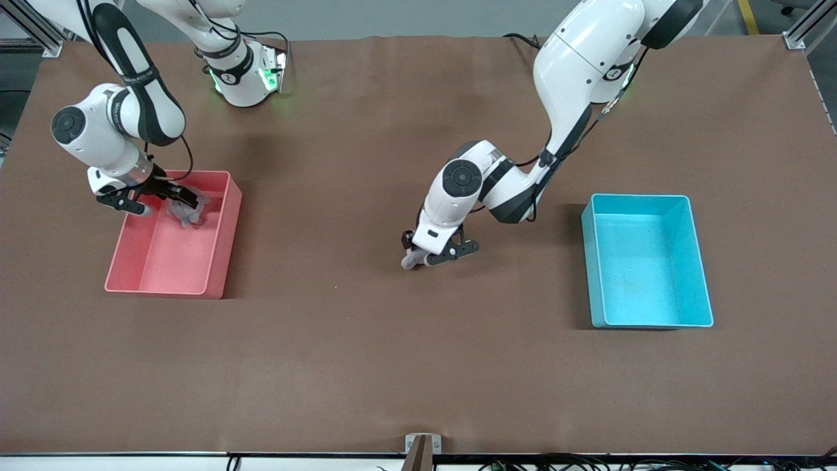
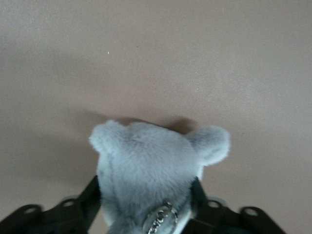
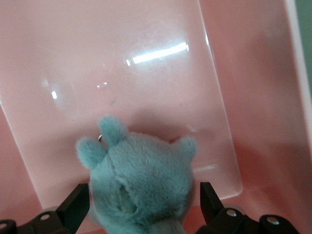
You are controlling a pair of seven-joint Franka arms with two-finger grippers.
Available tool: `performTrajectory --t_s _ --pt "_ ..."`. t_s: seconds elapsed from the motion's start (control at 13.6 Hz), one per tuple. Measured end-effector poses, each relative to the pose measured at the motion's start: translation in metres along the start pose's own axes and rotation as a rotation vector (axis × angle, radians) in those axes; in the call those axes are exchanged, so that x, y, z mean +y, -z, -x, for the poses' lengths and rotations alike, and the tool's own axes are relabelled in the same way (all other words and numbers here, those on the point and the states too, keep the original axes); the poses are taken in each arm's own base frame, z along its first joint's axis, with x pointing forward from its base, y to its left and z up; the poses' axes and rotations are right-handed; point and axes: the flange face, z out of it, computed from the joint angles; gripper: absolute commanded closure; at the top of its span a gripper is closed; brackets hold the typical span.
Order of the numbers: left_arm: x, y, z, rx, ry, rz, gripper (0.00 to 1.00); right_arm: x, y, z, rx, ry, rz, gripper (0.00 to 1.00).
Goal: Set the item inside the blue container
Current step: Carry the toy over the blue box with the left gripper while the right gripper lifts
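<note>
My right gripper will close, as both fingers are beside the grey plush's body (image 3: 139,195) inside the pink bin in the right wrist view and would hold it now.
A grey plush toy (image 1: 411,260) (image 2: 151,156) with a metal ring lies on the brown table, between the two bins. My left gripper (image 1: 426,259) (image 2: 145,191) is down on it, its black fingers pressed against both sides of the plush. The blue container (image 1: 647,275) stands toward the left arm's end of the table with nothing in it. My right gripper (image 1: 167,204) (image 3: 142,192) hangs open in the pink bin (image 1: 163,261) (image 3: 146,73), a second grey plush (image 1: 189,211) (image 3: 141,170) sitting loosely between its fingers.
The pink bin stands toward the right arm's end. Brown table surface stretches between the bins and toward the front camera. A small bracket (image 1: 422,447) sits at the table's near edge.
</note>
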Motion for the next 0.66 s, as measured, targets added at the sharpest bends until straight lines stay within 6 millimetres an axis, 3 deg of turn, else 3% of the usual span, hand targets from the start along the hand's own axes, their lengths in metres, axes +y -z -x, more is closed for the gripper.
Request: performTrajectory --t_s 0.15,0.44,0.52,0.66 --pt "0.001 0.001 0.001 0.0 0.027 0.002 0.86 0.0 -0.004 0.001 -0.007 0.0 0.001 0.23" --pt "0.003 0.013 -0.008 0.01 0.049 0.01 0.89 0.0 -0.005 0.001 -0.011 0.001 0.002 0.67" --pt "0.002 0.025 -0.014 0.008 0.055 -0.01 0.89 0.0 -0.005 0.001 -0.01 0.001 0.002 0.75" --pt "-0.006 0.071 -0.033 0.007 0.054 -0.064 0.89 -0.001 -0.005 0.001 -0.008 0.001 0.002 0.88"
